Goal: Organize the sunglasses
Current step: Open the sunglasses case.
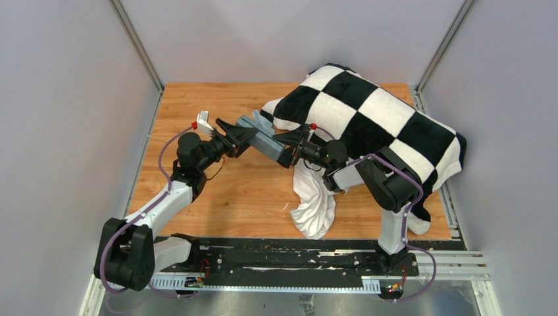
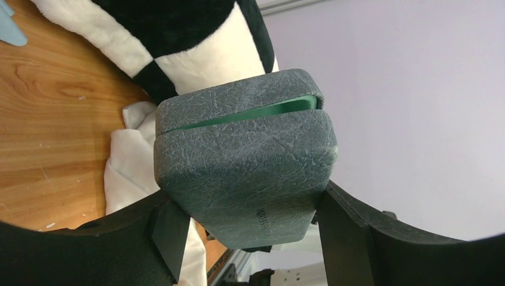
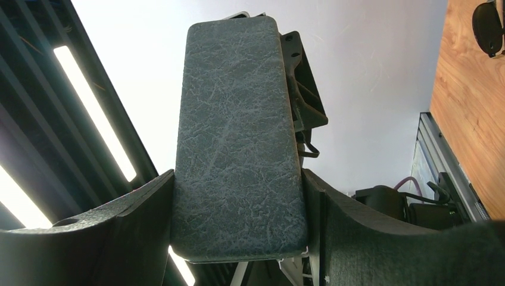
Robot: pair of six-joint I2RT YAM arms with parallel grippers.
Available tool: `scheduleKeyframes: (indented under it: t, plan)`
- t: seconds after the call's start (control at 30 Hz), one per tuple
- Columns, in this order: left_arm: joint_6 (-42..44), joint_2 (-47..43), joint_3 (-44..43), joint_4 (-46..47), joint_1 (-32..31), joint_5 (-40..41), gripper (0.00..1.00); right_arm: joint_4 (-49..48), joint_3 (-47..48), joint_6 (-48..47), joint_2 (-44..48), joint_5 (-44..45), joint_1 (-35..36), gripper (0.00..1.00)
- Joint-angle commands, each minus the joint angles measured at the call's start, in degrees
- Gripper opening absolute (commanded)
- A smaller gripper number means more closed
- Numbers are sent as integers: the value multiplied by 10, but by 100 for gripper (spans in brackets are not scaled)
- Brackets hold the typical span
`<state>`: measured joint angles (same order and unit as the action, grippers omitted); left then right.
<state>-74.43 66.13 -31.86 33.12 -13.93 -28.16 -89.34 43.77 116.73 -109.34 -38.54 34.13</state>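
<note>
The case (image 1: 263, 136) would swing wider open if my left gripper turned its half away from the lid now, because it is clamping the case's half below the mint-green slit and my right gripper is clamping the other end of the case.
The grey-blue hard case (image 1: 263, 136) is held in the air between both grippers. My left gripper (image 1: 238, 135) is shut on one end of it. In the left wrist view the case (image 2: 238, 149) sits between the fingers (image 2: 247, 199), and a thin mint-green slit shows along its seam. My right gripper (image 1: 289, 146) is shut on the other end, and the case (image 3: 238, 131) fills the space between its fingers (image 3: 238, 179). A dark lens shape, probably the sunglasses (image 3: 488, 21), lies on the wood at the top right of the right wrist view.
A black-and-white checkered blanket (image 1: 368, 118) covers the right back of the wooden table (image 1: 250, 197), with a white cloth (image 1: 312, 204) hanging beneath it. A light-blue cloth corner (image 2: 9, 27) lies on the wood. Grey walls enclose the table.
</note>
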Motion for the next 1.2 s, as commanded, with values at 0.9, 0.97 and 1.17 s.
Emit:
scheduleKeyframes:
  t: [0.9,0.97,1.17]
  plan:
    - [45,75,48,563,37,-275,0,-20,27,244,14,57,2,0]
    - [50,63,49,563,37,-271,0,-21,43,255,8,56,2,0]
    - [62,57,57,563,37,-272,0,-21,68,281,0,59,3,0]
